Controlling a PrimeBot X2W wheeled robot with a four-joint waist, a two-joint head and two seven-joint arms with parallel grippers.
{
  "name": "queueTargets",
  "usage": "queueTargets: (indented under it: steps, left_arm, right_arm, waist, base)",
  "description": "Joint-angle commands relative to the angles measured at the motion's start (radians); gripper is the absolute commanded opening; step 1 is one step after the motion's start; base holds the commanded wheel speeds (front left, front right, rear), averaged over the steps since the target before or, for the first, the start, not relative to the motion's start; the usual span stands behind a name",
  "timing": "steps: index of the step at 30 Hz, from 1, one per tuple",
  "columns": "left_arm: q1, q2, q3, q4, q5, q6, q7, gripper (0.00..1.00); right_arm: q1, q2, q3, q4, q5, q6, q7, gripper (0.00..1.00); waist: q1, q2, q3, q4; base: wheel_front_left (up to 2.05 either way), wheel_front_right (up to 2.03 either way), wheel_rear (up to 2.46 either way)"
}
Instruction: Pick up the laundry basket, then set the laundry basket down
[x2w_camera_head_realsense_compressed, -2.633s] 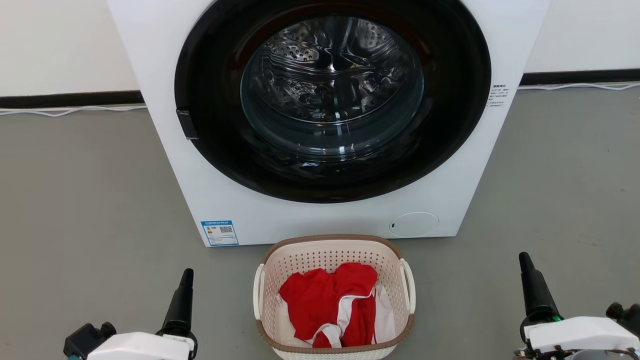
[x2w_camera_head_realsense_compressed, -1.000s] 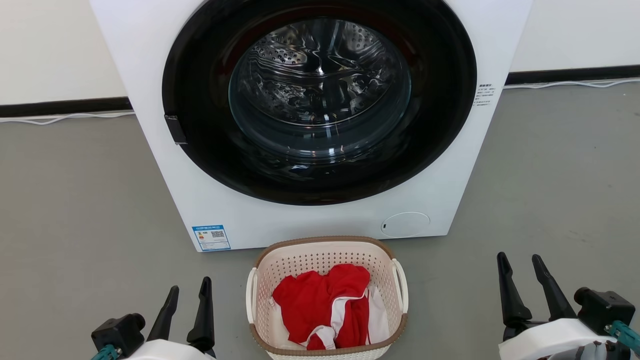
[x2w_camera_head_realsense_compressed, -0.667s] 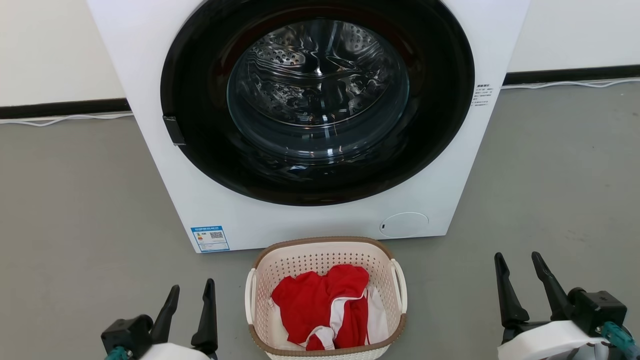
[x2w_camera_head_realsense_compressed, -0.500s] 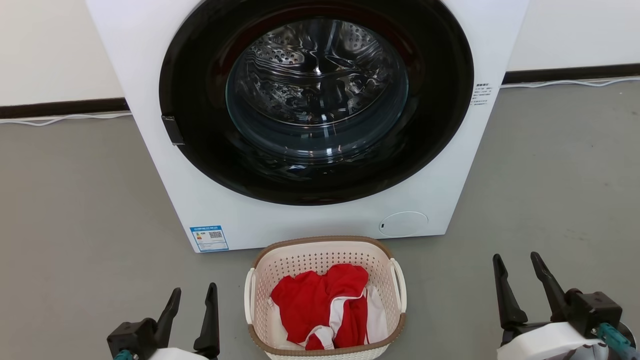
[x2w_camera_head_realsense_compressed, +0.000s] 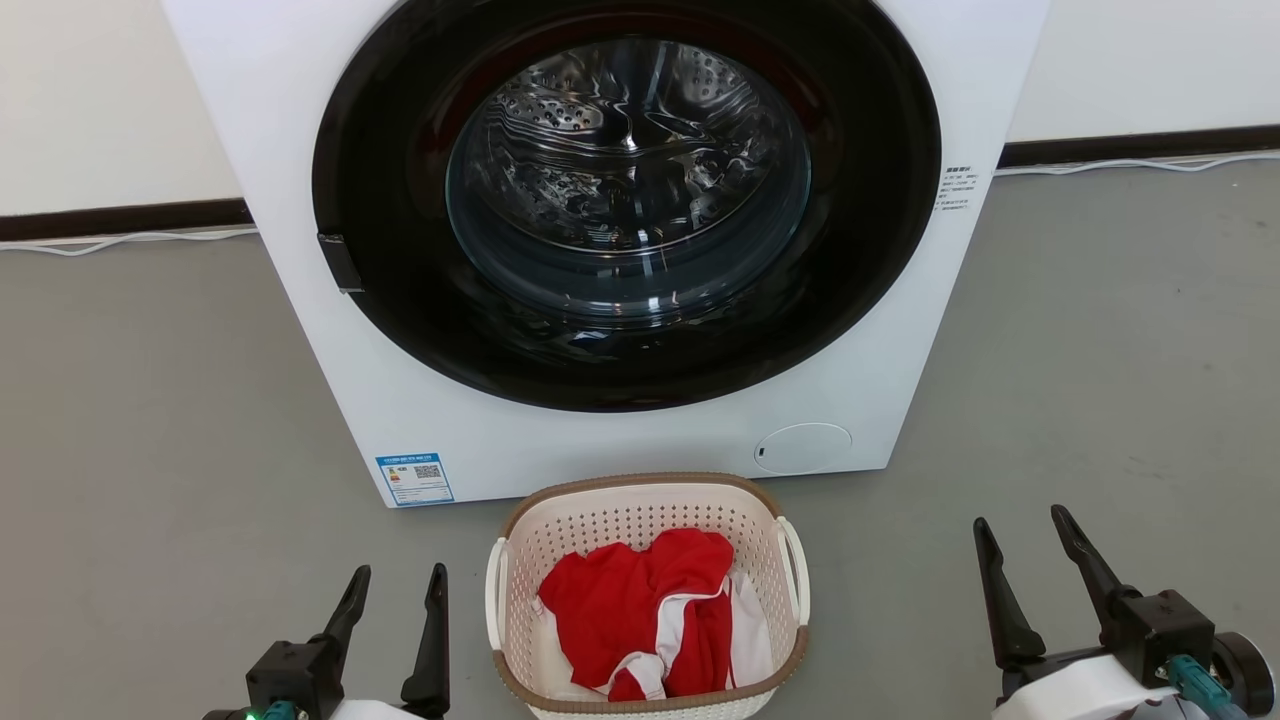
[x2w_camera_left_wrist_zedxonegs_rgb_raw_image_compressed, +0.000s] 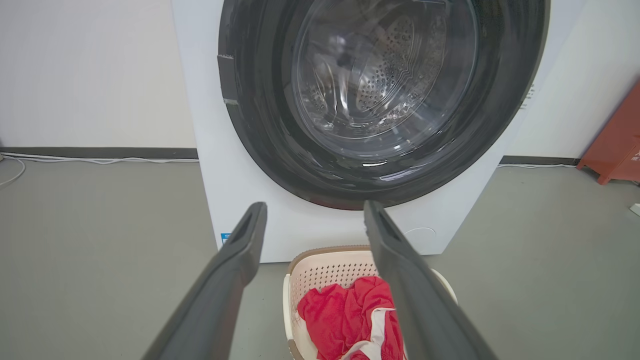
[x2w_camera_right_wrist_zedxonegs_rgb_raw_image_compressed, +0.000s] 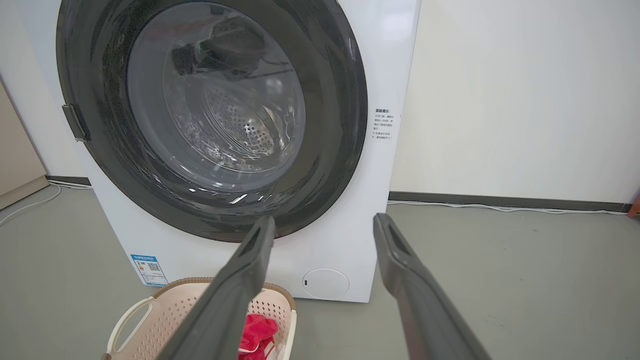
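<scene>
The robot's right gripper will next grab the open laundry basket by its other white handle (x2w_camera_head_realsense_compressed: 794, 571), because loose clothes (x2w_camera_head_realsense_compressed: 654, 612) would spill if the basket tipped.
The laundry basket (x2w_camera_head_realsense_compressed: 620, 525) is cream, perforated, with a brown rim and white loop handles. It stands on the grey floor just before the washing machine and holds red and white clothing (x2w_camera_head_realsense_compressed: 640, 605). My left gripper (x2w_camera_head_realsense_compressed: 398, 575) is open to the left of the basket, its fingers apart from the left handle (x2w_camera_head_realsense_compressed: 492, 595). My right gripper (x2w_camera_head_realsense_compressed: 1020, 520) is open well to the right, a wide gap from the right handle (x2w_camera_head_realsense_compressed: 797, 570). In the left wrist view the open left gripper (x2w_camera_left_wrist_zedxonegs_rgb_raw_image_compressed: 315, 207) frames the basket (x2w_camera_left_wrist_zedxonegs_rgb_raw_image_compressed: 325, 272). The right wrist view shows the open right gripper (x2w_camera_right_wrist_zedxonegs_rgb_raw_image_compressed: 325, 220) with the basket (x2w_camera_right_wrist_zedxonegs_rgb_raw_image_compressed: 170, 310) low at left.
The white washing machine (x2w_camera_head_realsense_compressed: 880, 400) with its dark round glass door (x2w_camera_head_realsense_compressed: 630, 180) rises right behind the basket. A white cable (x2w_camera_head_realsense_compressed: 120, 240) runs along the wall base. A red-orange object (x2w_camera_left_wrist_zedxonegs_rgb_raw_image_compressed: 615, 145) stands far right. Bare grey floor lies on both sides.
Each gripper showed one dark finger 2.6 s ago; now both show two spread fingers. Over the last second the left gripper has edged right, closer to the basket. The camera has shifted slightly.
</scene>
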Motion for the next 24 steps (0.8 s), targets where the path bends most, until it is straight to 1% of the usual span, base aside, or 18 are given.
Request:
queueTargets:
  steps: [1, 16, 24]
  left_arm:
    - [-0.015, 0.010, 0.027, -0.029, 0.007, 0.007, -0.014, 1.00]
    - [-0.021, 0.010, 0.020, -0.018, -0.009, 0.009, -0.014, 1.00]
    - [-0.039, 0.010, 0.011, -0.011, -0.017, 0.009, -0.014, 1.00]
  right_arm:
    - [-0.030, -0.018, 0.025, -0.021, -0.009, 0.006, -0.014, 1.00]
    - [-0.032, -0.011, 0.022, -0.030, 0.007, 0.006, -0.014, 1.00]
    - [-0.053, -0.003, 0.029, -0.036, 0.006, 0.006, -0.014, 1.00]
  waist:
    - [0.0000, 0.0000, 0.000, 0.000]
    - [0.0000, 0.0000, 0.012, 0.003]
    - [0.0000, 0.0000, 0.048, 0.006]
  base:
    - [0.00, 0.00, 0.00]
    - [0.00, 0.00, 0.00]
    - [0.00, 0.00, 0.00]
